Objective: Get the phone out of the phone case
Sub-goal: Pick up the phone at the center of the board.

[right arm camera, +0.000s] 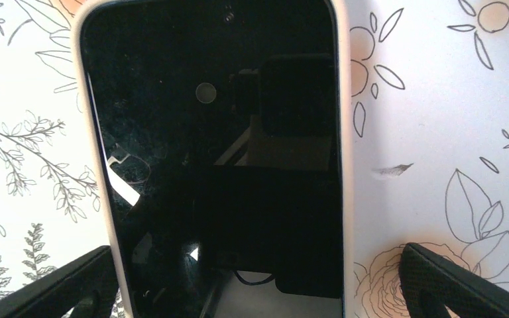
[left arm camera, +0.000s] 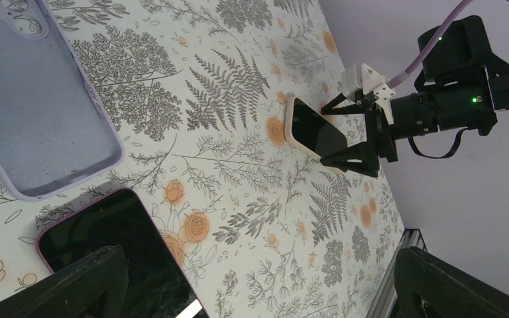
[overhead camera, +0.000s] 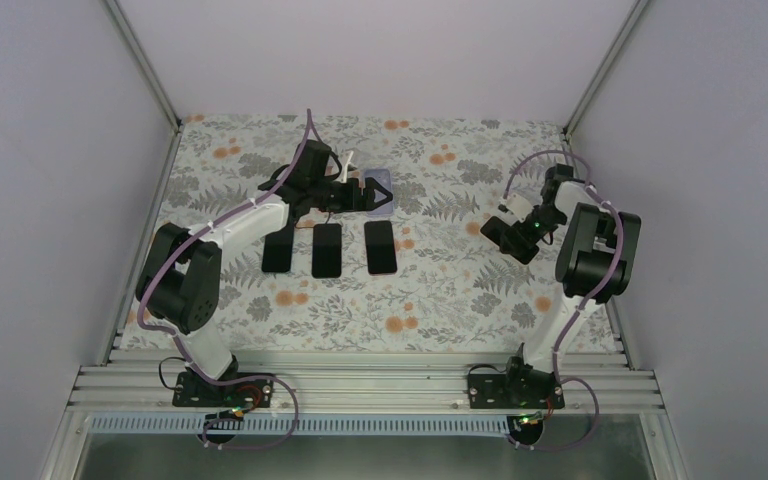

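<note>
Next, my right gripper reaches the white phone case (right arm camera: 346, 165) and grabs its long sides at the case's near end (right arm camera: 348, 268), leaving the case's far end free to open.
The phone (right arm camera: 212, 152), dark screen up, lies in a white phone case (right arm camera: 346, 165) on the floral table. My right gripper (right arm camera: 257, 265) is open and low over its near end, one finger (right arm camera: 59, 285) on each side without touching it. In the left wrist view the same cased phone (left arm camera: 311, 129) sits between the right gripper's (left arm camera: 325, 135) spread fingers. In the top view the right gripper (overhead camera: 505, 235) covers part of it. My left gripper (overhead camera: 365, 195) is open and empty at the table's middle back, its fingers (left arm camera: 457, 285) wide apart.
An empty lilac case (left arm camera: 33, 112) lies under the left gripper, also visible in the top view (overhead camera: 380, 188). Three bare dark phones (overhead camera: 327, 250) lie in a row in front of it; the nearest has a pink edge (left arm camera: 113, 252). A metal rail (overhead camera: 360, 385) borders the near side.
</note>
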Available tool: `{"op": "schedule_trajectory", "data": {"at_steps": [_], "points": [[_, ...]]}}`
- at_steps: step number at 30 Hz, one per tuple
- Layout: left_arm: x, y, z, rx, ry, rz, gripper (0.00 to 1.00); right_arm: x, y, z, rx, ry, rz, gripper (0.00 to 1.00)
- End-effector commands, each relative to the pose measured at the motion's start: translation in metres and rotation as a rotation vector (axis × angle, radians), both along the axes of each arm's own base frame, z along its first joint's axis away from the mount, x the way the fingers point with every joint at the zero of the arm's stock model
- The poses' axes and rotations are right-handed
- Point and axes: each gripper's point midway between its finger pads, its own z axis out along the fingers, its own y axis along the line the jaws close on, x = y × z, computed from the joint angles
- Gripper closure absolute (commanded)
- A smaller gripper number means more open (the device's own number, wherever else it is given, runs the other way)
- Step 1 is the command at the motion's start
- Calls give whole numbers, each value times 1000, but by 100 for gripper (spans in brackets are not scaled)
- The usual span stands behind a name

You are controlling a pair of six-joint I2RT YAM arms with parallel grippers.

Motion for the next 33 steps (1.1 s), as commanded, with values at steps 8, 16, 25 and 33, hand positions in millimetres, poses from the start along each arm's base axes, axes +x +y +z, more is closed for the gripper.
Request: {"op": "schedule_trajectory", "data": {"at_steps": [8, 16, 25, 33], "points": [[-2, -1, 11, -30, -17, -7, 0, -39, 16, -21, -16, 126, 74, 1], [-2, -1, 10, -28, -16, -6, 0, -44, 17, -19, -52, 98, 81, 1], [2, 0, 15, -23, -25, 2, 0, -48, 3, -39, -156, 81, 62, 15], [2, 1, 11, -16, -23, 10, 0, -21, 14, -10, -101, 0, 19, 38]]}}
